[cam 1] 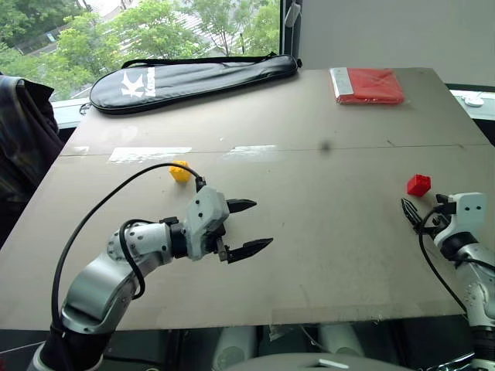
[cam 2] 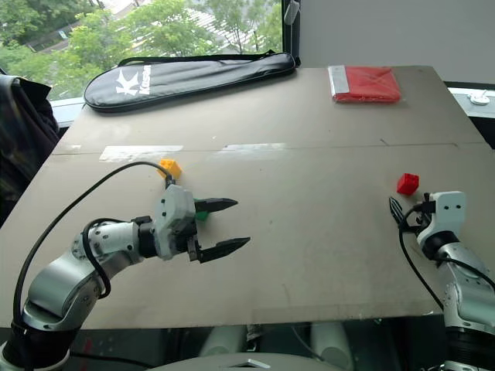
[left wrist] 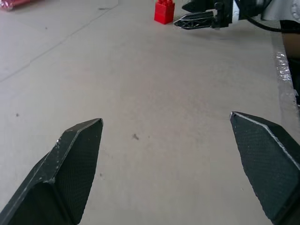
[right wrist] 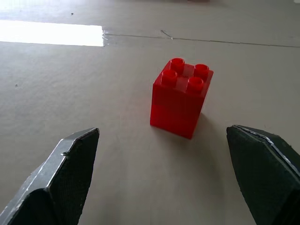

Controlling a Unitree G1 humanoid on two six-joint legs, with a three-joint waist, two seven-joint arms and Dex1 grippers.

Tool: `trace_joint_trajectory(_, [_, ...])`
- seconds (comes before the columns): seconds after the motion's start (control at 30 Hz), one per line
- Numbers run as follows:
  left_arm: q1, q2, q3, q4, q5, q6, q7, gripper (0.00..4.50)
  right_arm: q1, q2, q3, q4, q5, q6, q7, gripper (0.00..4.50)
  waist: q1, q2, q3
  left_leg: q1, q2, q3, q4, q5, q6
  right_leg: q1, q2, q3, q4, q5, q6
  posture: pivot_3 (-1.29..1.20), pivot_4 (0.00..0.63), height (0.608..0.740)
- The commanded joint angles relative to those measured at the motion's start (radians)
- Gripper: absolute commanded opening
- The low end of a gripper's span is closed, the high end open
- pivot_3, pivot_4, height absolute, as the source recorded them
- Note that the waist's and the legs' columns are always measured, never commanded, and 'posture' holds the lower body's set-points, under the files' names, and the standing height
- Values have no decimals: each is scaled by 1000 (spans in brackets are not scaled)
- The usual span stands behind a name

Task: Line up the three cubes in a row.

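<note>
I need to grab the red cube's sides below the studs with my right gripper next, to line the red cube (right wrist: 180,98) up with the other cubes.
A yellow cube (cam 1: 180,171) stands on the grey table (cam 1: 325,255), left of centre. Just nearer than it, my left gripper (cam 1: 259,224) hovers open over the table, pointing right, with nothing between its fingers. A sliver of the green cube (cam 2: 202,215) peeks out behind that gripper's body. The red cube (right wrist: 180,98), studs up, stands near the right edge. My right gripper (right wrist: 162,133) is open and low, a short way in front of the red cube and apart from it. The left wrist view looks across the table to the red cube (left wrist: 164,11) and the right gripper (left wrist: 201,18).
A long black racket bag (cam 1: 193,77) lies along the far edge. A flat red folded cloth (cam 1: 370,85) sits at the far right corner. Dark clothing (cam 1: 23,131) hangs beside the table's left side. Strips of clear tape (cam 1: 147,154) run across the table.
</note>
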Motion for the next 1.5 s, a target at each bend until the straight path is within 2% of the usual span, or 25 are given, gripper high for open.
trace_joint_trajectory(0.03, [-85, 12, -54, 40, 26, 13, -40, 4425, -94, 35, -4, 81, -41, -29, -96, 4500, -4, 0, 0, 0, 0, 0, 0, 0, 0, 0, 0, 0, 0, 0, 0, 0, 150, 707])
trace_joint_trajectory(0.13, [-165, -15, -103, 78, 59, -7, -50, 4425, -199, 72, -15, 188, -62, -70, -170, 4500, -7, 0, 1, -2, 0, 1, 0, 0, 0, -2, 0, 0, -1, 0, 0, 0, 150, 707])
trace_joint_trajectory(0.27, [-191, -32, -109, 78, 57, -8, -61, 4425, -227, 84, -11, 219, -64, -91, -177, 4500, -12, 0, 1, -3, -1, 0, -1, 0, 0, -2, -1, 1, -1, 3, 4, 0, 150, 707])
trace_joint_trajectory(0.47, [-206, -36, -110, 88, 67, -16, -73, 4500, -209, 82, -4, 203, -72, -101, -172, 1587, -20, 0, 1, -3, 0, -1, -2, 0, 0, -3, -1, 1, -1, 3, 4, 0, 150, 707])
trace_joint_trajectory(0.5, [-207, -36, -111, 88, 67, -16, -75, 4500, -203, 80, -2, 198, -74, -102, -169, 1335, -20, 0, 1, -2, 0, -1, -2, 0, 0, -2, -1, 1, -1, 3, 4, 0, 150, 707])
trace_joint_trajectory(0.57, [-209, -37, -110, 87, 64, -14, -78, 4500, -185, 76, 4, 177, -72, -110, -147, 1357, -21, 0, 1, -2, 0, -1, -1, 0, 0, -2, -1, 2, -1, 3, 4, 0, 150, 707])
trace_joint_trajectory(0.7, [-203, -37, -102, 84, 59, -8, -78, 4500, -133, 58, 61, 106, -26, -156, 41, 1357, -21, 0, 1, -2, 0, -1, -1, 0, 0, -2, -1, 1, 0, 3, 4, 0, 150, 707])
trace_joint_trajectory(0.8, [-177, -38, -105, 94, 84, -40, -76, 4500, -88, 21, 134, 60, 46, -193, 297, 1357, -23, 1, 1, -1, 0, -1, -1, 0, 0, -2, -1, 2, 0, 3, 4, 0, 150, 707])
trace_joint_trajectory(0.9, [-139, -28, -103, 98, 98, -78, -100, 4500, -117, -76, 218, 118, 81, -192, 592, 1357, -24, 2, 2, -1, 0, -1, -1, 0, 0, -2, -1, 3, 0, 3, 4, 0, 150, 707])
trace_joint_trajectory(1.0, [-124, -24, -100, 110, 119, -114, -115, 4500, -198, -156, 296, 253, 34, -322, 831, 1357, -20, 0, 3, -1, 0, -1, 0, 0, 0, -2, -1, 2, 0, 3, 4, 0, 150, 707])
trace_joint_trajectory(1.17, [-96, -21, -100, 116, 145, -177, -146, 4500, -377, -204, 380, 519, 39, -499, 1221, 1357, -21, -1, 5, 0, 0, 0, 0, 0, 0, -1, 0, 2, 0, 3, 4, 0, 150, 707])
trace_joint_trajectory(1.3, [-66, -19, -101, 97, 143, -212, -177, 4500, -514, -284, 608, 625, 158, -495, 1262, 1357, -21, -1, 5, -1, 1, -1, 0, 0, 0, -2, -1, 1, 0, 3, 3, 0, 150, 707])
trace_joint_trajectory(1.4, [-55, -21, -91, 89, 137, -219, -186, 4500, -587, -303, 716, 701, 206, -517, 1262, 1357, -21, -2, 6, -1, 1, -1, 0, 0, 0, -2, -2, 2, -1, 3, 3, 0, 150, 707])
trace_joint_trajectory(1.5, [-49, -22, -81, 77, 127, -219, -188, 4500, -637, -304, 771, 761, 247, -540, 1262, 1357, -18, -2, 6, -1, 1, -1, 0, 0, 0, -2, -2, 2, -1, 3, 3, 0, 150, 707])
